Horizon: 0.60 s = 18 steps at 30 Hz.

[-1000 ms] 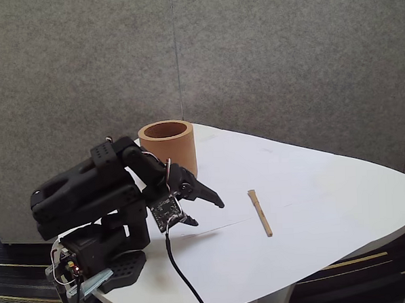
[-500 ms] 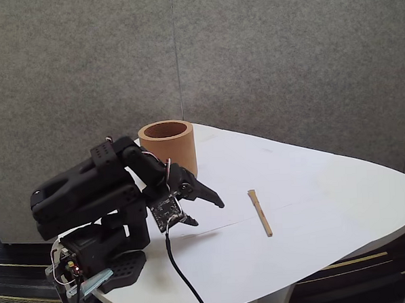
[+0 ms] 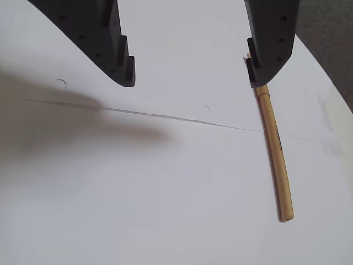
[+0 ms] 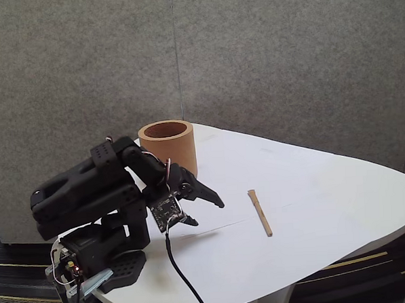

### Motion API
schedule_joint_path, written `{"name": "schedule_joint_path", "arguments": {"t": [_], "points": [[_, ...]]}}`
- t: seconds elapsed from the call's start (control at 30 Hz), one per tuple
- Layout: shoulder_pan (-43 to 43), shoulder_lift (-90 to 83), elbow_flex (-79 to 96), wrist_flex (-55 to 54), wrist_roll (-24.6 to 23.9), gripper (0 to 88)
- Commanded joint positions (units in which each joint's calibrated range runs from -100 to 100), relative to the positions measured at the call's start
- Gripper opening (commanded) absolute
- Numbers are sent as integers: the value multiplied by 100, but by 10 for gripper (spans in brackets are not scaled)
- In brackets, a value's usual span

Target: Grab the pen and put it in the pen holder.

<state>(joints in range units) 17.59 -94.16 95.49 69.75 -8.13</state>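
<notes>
The pen is a long, thin stick (image 3: 283, 190) and lies flat, so my gripper will next grab it near its middle (image 3: 278, 152), beside the printed lettering.
The pen (image 4: 260, 212) is a thin tan stick lying flat on the white table, to the right of the arm in the fixed view. In the wrist view the pen (image 3: 275, 148) runs down the right side, its upper end hidden behind the right finger (image 3: 270, 38). My gripper (image 4: 207, 212) hangs open and empty just above the table, a short way left of the pen. The wrist view shows the gripper (image 3: 190, 77) with its jaws wide apart over bare table. The pen holder (image 4: 167, 148), a light-brown cylinder, stands upright behind the gripper.
A black cable (image 4: 185, 281) trails from the wrist down over the table's front edge. The arm's base (image 4: 99, 259) sits at the table's left end. A grey partition wall (image 4: 265, 60) stands behind the white table (image 4: 327, 206).
</notes>
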Motion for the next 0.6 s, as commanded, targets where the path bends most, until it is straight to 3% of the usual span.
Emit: {"name": "schedule_joint_path", "arguments": {"t": [0.0,0.57], "points": [[20,-15,-27,-34,-5,286],[-17,-15,-27,-34,21,286]]}}
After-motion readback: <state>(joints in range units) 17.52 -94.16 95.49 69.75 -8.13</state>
